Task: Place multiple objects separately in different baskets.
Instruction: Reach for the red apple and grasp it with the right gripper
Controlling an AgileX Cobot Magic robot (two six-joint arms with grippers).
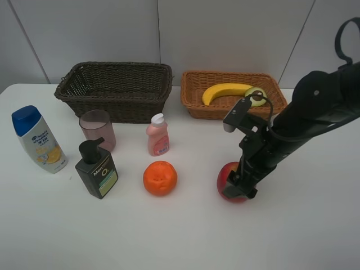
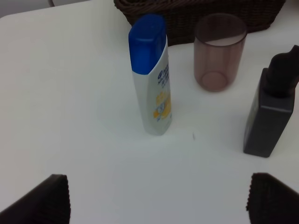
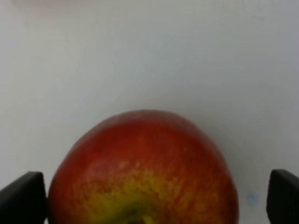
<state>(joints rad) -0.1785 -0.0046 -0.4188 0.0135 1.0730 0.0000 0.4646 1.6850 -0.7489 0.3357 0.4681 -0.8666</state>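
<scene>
The fruit should go in a basket (image 1: 233, 93), so my right gripper should next grab the red apple (image 1: 227, 179) by its rounded sides.
My right gripper (image 1: 239, 183) is lowered over the red apple (image 1: 227, 179) on the white table, open, with one finger on each side of the fruit. In the right wrist view the apple (image 3: 140, 172) sits between the two dark fingertips (image 3: 21, 198). The banana (image 1: 225, 90) and the avocado half (image 1: 256, 97) lie in the light tan basket (image 1: 194, 104). An orange (image 1: 160, 178), a small pink bottle (image 1: 158, 135), a dark pump bottle (image 1: 97, 169), a pink cup (image 1: 97, 129) and a shampoo bottle (image 1: 39, 139) stand on the table. My left gripper (image 2: 156, 200) is open, short of the shampoo bottle (image 2: 152, 79).
The dark brown basket (image 1: 112, 66) stands at the back left with nothing showing inside it. In the left wrist view the cup (image 2: 219, 51) and pump bottle (image 2: 271, 116) stand beside the shampoo, in front of that basket (image 2: 187, 14). The left arm is outside the high view.
</scene>
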